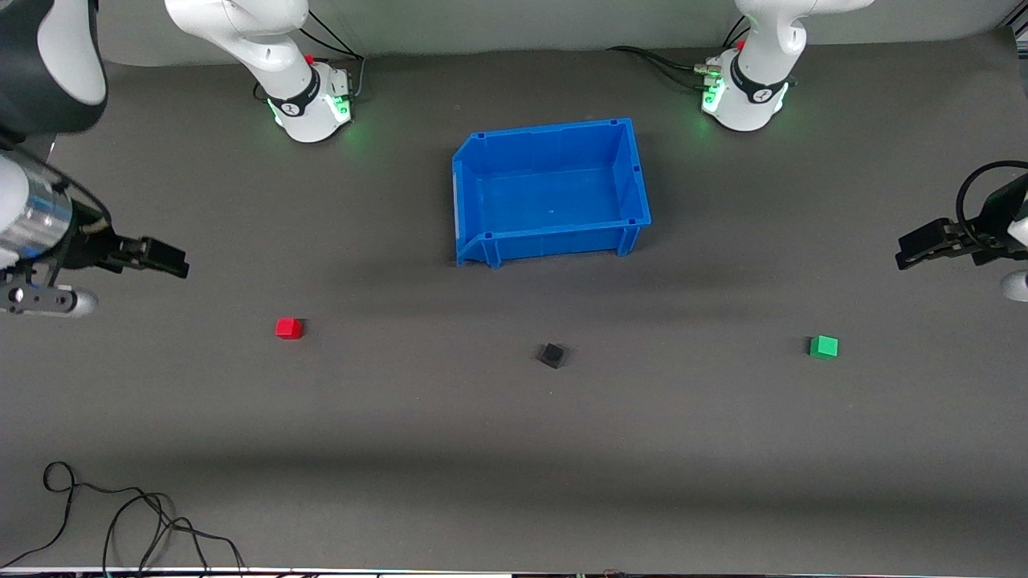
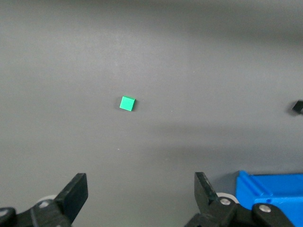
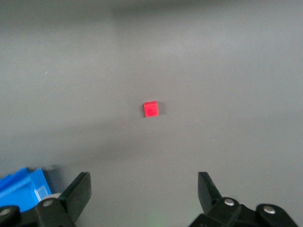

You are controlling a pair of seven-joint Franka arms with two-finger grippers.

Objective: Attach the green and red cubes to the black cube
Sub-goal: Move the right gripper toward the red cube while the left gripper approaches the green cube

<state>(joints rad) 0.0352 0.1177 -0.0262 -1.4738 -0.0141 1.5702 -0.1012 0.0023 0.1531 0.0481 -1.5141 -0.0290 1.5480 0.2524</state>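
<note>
I need to grab the red cube (image 1: 289, 327) by its opposite sides with my right gripper next, so that I can attach it to the black cube (image 1: 552, 354).
The small matte black cube (image 1: 552, 354) sits on the grey table mid-way along it, nearer the front camera than the bin. The red cube (image 1: 289, 327) lies toward the right arm's end; it also shows in the right wrist view (image 3: 151, 109). The green cube (image 1: 824, 347) lies toward the left arm's end; it also shows in the left wrist view (image 2: 127, 103). My right gripper (image 1: 170, 263) is open and empty, up in the air at the right arm's end. My left gripper (image 1: 911, 249) is open and empty, up in the air at the left arm's end. The black cube also shows at the left wrist view's edge (image 2: 297, 107).
An empty blue bin (image 1: 482, 172) stands between the arm bases, farther from the front camera than the cubes. It shows in both wrist views (image 2: 270, 189) (image 3: 21, 184). A black cable (image 1: 120, 522) lies at the table edge nearest the front camera, toward the right arm's end.
</note>
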